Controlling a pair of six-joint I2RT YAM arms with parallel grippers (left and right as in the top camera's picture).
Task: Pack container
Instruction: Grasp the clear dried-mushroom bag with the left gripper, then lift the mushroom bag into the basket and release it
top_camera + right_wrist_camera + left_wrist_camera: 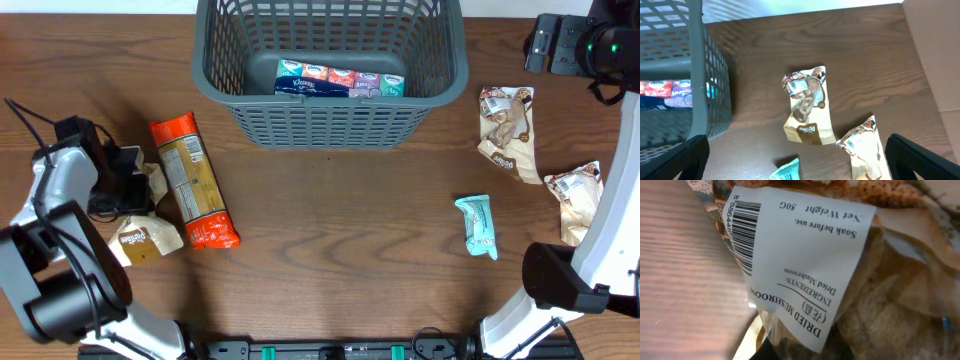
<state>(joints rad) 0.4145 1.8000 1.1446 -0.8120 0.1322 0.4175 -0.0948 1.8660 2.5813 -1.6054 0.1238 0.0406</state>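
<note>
The dried mushroom packet (153, 178) (800, 255) would come up with my left gripper if I lifted it now, because the packet's label is bunched up close against the wrist.
The dark grey slotted container (330, 125) stands at the back centre and also shows in the right wrist view (710, 90). A multi-pack of tissues (338, 80) lies inside it. My left gripper (128, 186) is at the table's left, shut on a dried mushroom packet (153, 178). That packet's white label (805, 250) fills the left wrist view, and the jaws (805, 354) are mostly hidden under it. My right gripper (560, 45) hangs high at the back right, open and empty (797, 165).
A long orange packet (193, 180) and a tan packet (145, 240) lie at the left. At the right lie two brown snack packets (508, 125) (575, 195) and a teal packet (477, 225). They also show in the right wrist view (807, 105) (865, 150) (787, 171).
</note>
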